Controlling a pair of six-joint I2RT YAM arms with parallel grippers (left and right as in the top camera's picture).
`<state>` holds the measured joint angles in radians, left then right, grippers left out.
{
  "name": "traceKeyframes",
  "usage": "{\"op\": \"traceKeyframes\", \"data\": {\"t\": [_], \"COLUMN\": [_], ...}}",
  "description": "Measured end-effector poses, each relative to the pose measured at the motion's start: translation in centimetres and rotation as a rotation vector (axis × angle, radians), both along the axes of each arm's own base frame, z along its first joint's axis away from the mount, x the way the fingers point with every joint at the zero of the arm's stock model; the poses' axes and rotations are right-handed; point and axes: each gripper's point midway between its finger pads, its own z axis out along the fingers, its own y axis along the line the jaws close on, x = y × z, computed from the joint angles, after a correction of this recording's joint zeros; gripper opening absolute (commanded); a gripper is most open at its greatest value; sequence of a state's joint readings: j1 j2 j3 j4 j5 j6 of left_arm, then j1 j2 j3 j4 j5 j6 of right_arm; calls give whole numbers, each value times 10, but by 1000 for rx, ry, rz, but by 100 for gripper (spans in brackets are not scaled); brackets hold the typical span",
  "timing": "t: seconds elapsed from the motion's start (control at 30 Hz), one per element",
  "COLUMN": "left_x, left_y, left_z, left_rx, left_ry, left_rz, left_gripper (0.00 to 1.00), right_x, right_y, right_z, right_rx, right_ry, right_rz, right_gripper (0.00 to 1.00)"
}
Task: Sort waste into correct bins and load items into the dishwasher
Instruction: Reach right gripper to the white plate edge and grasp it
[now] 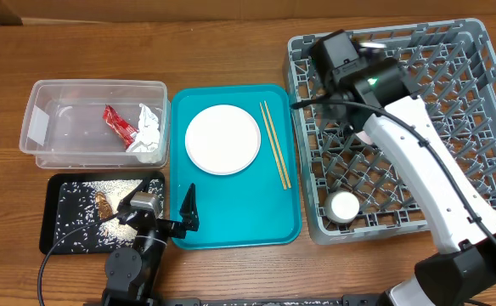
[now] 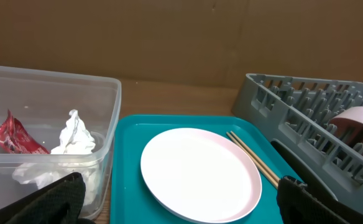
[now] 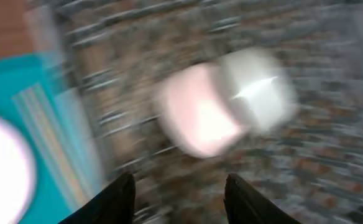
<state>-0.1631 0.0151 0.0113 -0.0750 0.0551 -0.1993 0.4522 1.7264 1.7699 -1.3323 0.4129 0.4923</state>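
My right gripper is going to pick up the round white plate next by its rim on the chopsticks' side (image 1: 258,138), as it needs to stand the plate in the dish rack (image 1: 486,51).
The round white plate (image 1: 222,138) and two chopsticks (image 1: 274,155) lie on a teal tray (image 1: 231,217). The clear tub (image 1: 48,144) holds the red wrapper (image 1: 119,124) and the white tissue (image 1: 150,132). Rice grains and a brown lump (image 1: 104,202) lie on the black tray (image 1: 57,191). In the grey dish rack (image 1: 486,51) stands a small white cup (image 1: 346,206). The blurred right wrist view shows two pale bowls (image 3: 200,118) in the rack, beyond my open, empty right gripper (image 3: 180,199). My left gripper (image 2: 181,211) is open at the teal tray's near left, holding nothing.
My right arm (image 1: 418,161) reaches from the lower right across the rack and hides part of its floor. A pink bowl rim (image 2: 358,118) stands in the rack in the left wrist view. Bare wooden table (image 1: 231,42) runs behind the tub and tray.
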Motion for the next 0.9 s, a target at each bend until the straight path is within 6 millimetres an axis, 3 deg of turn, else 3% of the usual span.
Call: {"op": "traceKeyframes", "data": {"t": [0.2,0.27,0.37,0.47,0.57,0.73,0.8,0.9], "left_x": [0,0,0,0,0,0,0,0], "left_y": [0,0,0,0,0,0,0,0], "left_z": [0,0,0,0,0,0,0,0], "left_rx": [0,0,0,0,0,0,0,0], "left_ry": [0,0,0,0,0,0,0,0], "left_rz": [0,0,0,0,0,0,0,0], "left_gripper": [100,100,100,100,100,100,100,100], "right_x": [4,-2,-12,-21,-29,-35,-34,-34], "right_y": [93,112,148,168,177,173,173,177], "right_z": [-19,-29,-57,-92,-137,-196,-210,-216], "right_rx": [331,385,459,487,478,450,449,470], "right_ry": [22,45,101,184,284,397,414,426], "right_rz": [265,315,361,316,220,39,2,-21], "right_gripper": [48,47,42,42,44,40,32,10]}}
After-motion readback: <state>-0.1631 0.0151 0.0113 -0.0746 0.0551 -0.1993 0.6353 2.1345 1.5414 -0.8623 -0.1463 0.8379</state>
